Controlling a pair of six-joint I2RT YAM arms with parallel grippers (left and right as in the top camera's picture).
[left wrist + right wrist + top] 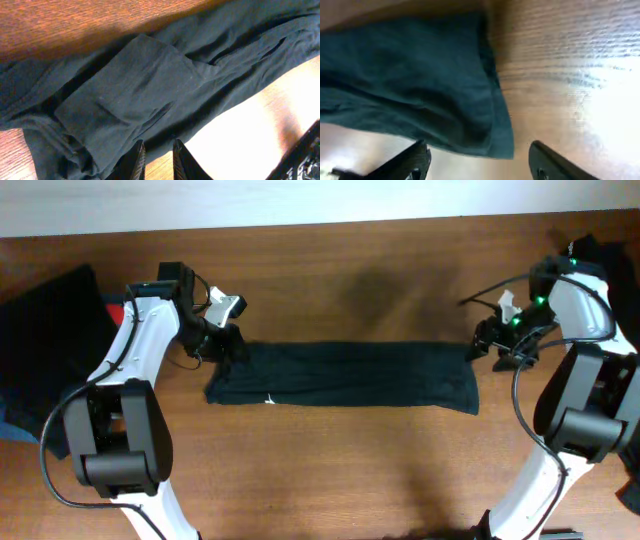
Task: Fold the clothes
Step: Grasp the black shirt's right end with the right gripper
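My right gripper should next grab the black shirt's outer end, at the middle of its edge, to fold it toward the middle.
One of the clothes, a black shirt (345, 375), lies folded into a long strip across the middle of the wooden table (330, 470), with a small white mark (268, 399) on its front edge. My left gripper (230, 340) is at the strip's left end. In the left wrist view the creased black fabric (150, 85) stretches across the frame, and the left gripper (158, 152) is at its edge, narrowly open, with the cloth's edge and bare wood showing between the fingers. My right gripper (485, 345) is at the right end. Seen from the right wrist, it (480, 155) is wide open around the shirt's corner (485, 125), holding nothing.
More black clothes (45, 320) are heaped at the table's left edge, with a bit of red (115, 310) beside them. Dark fabric (600, 255) also lies at the far right, behind the right arm. A pale strip (300, 200) runs along the table's back edge.
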